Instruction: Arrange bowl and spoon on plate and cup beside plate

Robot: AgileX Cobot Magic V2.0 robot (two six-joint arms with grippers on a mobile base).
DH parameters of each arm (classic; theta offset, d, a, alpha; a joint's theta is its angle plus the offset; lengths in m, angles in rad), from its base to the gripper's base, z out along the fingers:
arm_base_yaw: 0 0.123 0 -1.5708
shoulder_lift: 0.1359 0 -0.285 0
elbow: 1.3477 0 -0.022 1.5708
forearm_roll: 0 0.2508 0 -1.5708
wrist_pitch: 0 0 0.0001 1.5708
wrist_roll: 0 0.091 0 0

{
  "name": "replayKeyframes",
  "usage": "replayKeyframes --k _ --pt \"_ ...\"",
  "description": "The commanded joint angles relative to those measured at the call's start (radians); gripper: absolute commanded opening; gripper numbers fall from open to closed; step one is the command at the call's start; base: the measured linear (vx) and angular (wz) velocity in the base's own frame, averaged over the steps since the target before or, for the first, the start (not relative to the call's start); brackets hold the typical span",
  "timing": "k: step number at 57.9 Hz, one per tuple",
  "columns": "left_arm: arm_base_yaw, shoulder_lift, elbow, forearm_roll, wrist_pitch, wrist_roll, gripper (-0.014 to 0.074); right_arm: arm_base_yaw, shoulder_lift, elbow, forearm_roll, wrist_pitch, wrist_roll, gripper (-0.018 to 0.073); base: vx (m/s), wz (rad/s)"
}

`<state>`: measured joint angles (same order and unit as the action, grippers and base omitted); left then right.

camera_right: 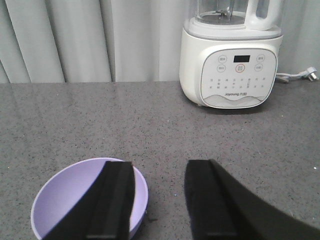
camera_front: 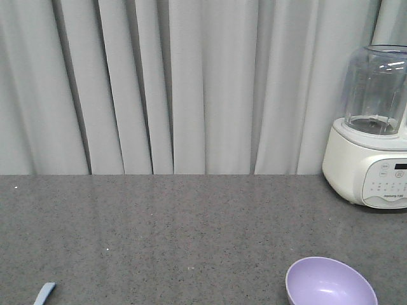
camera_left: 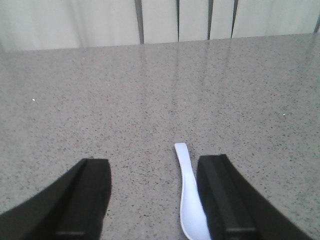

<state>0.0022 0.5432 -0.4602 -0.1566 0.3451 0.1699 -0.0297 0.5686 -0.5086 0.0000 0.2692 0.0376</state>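
Observation:
The left gripper grabs the spoon (camera_left: pixel 190 200) by its slim handle (camera_left: pixel 184 162) next, to set it on the plate.
The lavender bowl (camera_front: pixel 331 284) sits at the counter's near right; in the right wrist view the bowl (camera_right: pixel 65 195) lies low left. My right gripper (camera_right: pixel 157 200) is open, its left finger over the bowl's inside and its right finger outside the rim. The pale spoon (camera_left: pixel 190 200) lies on the counter between the fingers of my open left gripper (camera_left: pixel 155 200), close to the right finger. In the front view only the spoon's handle tip (camera_front: pixel 44 293) shows at the bottom left. The plate and the cup are out of view.
A white blender with a clear jug (camera_front: pixel 372 127) stands at the back right of the grey speckled counter (camera_front: pixel 178 229); the blender (camera_right: pixel 232 55) also shows with its plug lead. Grey curtains (camera_front: pixel 159 82) hang behind the counter's far edge.

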Motion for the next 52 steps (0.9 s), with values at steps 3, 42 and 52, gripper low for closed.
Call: replayKeyframes --k 3,42,52 --pt "0.0 0.062 -0.032 -0.04 -0.081 -0.004 0.0553 -0.002 0.022 -0.029 0.019 -0.066 -0.002 0.0494 0.0 0.0" --pt "-0.087 0.799 -0.703 -0.118 0.389 -0.006 0.0552 -0.002 0.08 -0.101 0.095 0.109 -0.007 0.0522 0.0 0.0" --pt "-0.126 0.944 -0.748 -0.04 0.444 -0.155 0.0552 -0.002 0.08 -0.101 0.095 0.109 -0.007 0.0522 0.0 0.0"
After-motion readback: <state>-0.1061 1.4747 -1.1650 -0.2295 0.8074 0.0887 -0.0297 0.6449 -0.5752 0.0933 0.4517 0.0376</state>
